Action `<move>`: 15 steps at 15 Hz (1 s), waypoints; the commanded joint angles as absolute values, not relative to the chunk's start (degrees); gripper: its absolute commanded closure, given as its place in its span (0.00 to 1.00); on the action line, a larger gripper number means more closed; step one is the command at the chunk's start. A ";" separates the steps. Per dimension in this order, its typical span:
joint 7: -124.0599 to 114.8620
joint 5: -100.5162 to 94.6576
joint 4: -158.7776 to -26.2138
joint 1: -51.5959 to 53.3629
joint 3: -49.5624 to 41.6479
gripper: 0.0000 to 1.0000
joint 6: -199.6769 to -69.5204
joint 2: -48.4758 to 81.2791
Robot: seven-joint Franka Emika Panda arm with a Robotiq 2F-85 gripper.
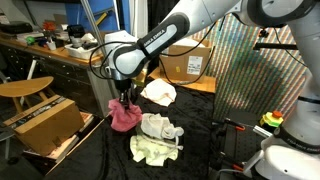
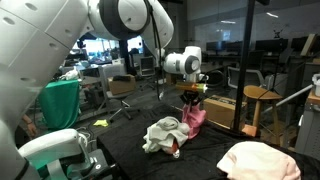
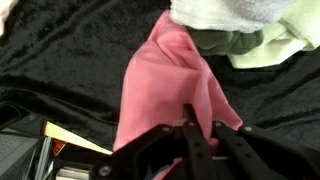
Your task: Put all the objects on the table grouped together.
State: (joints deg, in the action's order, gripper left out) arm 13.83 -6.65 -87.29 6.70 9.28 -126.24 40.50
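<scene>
The pink cloth's lower edge (image 1: 124,128) must get nearer the pale green cloth before release.
My gripper (image 1: 125,98) is shut on the top of a pink cloth (image 1: 123,117), whose lower part rests on the black table cover. In the wrist view the fingers (image 3: 190,125) pinch the pink cloth (image 3: 165,85). It also shows under the gripper (image 2: 192,97) in an exterior view (image 2: 194,118). Right beside it lies a crumpled pile of white and pale green cloths (image 1: 156,136), also seen in an exterior view (image 2: 165,133) and at the top of the wrist view (image 3: 240,25). A separate cream cloth (image 1: 158,92) lies farther off on the table and appears again in an exterior view (image 2: 262,160).
The table is covered in black fabric (image 1: 200,120). A closed cardboard box (image 1: 45,120) stands by the table edge near the pink cloth. Another cardboard box (image 1: 186,65) sits behind. A wooden stool (image 2: 258,100) and a green-draped table (image 2: 60,105) stand around.
</scene>
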 commanded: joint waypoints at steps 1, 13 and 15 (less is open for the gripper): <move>13.59 -3.59 -97.09 6.58 10.81 0.99 -126.06 31.16; 19.54 -2.42 -106.69 9.21 13.87 0.99 -123.68 25.22; 18.53 -3.93 -107.13 10.07 13.20 0.99 -124.19 26.95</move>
State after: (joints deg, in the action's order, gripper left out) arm 18.40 -2.02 -106.16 8.74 14.23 -123.34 25.68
